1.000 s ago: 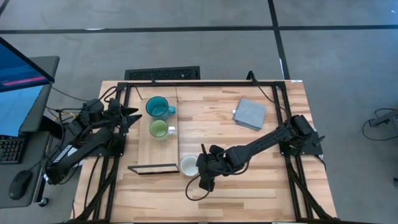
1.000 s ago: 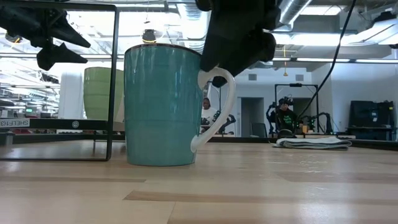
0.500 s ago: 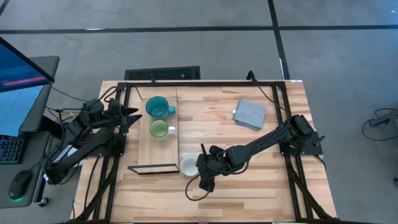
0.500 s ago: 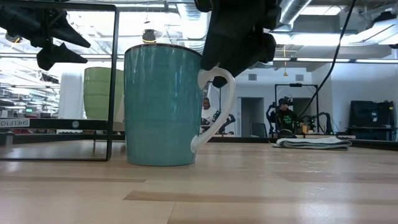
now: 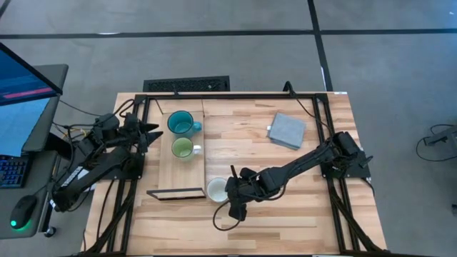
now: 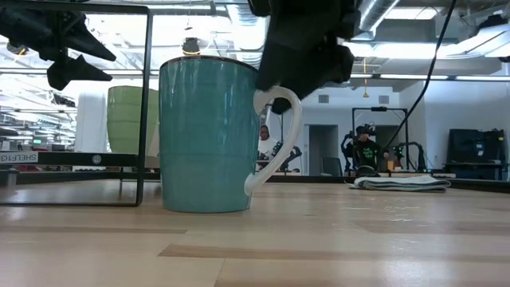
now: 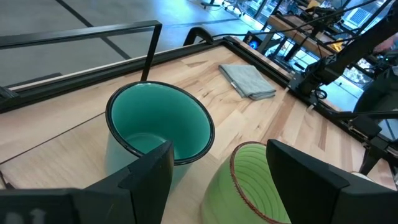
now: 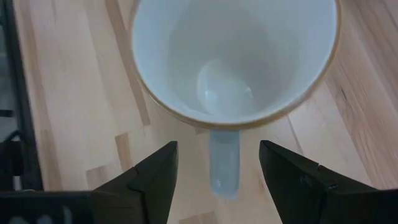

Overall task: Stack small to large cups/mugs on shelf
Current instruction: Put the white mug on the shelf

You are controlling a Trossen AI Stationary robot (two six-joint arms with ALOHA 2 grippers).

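Observation:
In the right wrist view my right gripper's fingers stand on either side of the white handle [image 8: 224, 163], below the mug's rim [image 8: 233, 126], so it is now time to close on the handle.
A mug with a white inside [image 5: 216, 189], teal outside and a white handle [image 6: 275, 143], stands on its base on the table beside the shelf's [image 5: 168, 168] black-framed near end. My right gripper [image 5: 231, 194] hangs over that handle, open, one finger on each side of it [image 8: 224, 165], touching nothing. The teal mug [image 5: 183, 123] and the light green mug [image 5: 183, 148] stand upright on the shelf board. My left gripper [image 5: 153, 132] waits open at the shelf's left edge, level with these two mugs [image 7: 158, 124] [image 7: 255, 180].
A folded grey pad [image 5: 287, 130] lies on the table's far right part. The shelf's black frame [image 6: 147, 104] stands just left of the near mug. Black rails [image 5: 235, 96] run around the tabletop. Bare wood lies between the mug and the pad.

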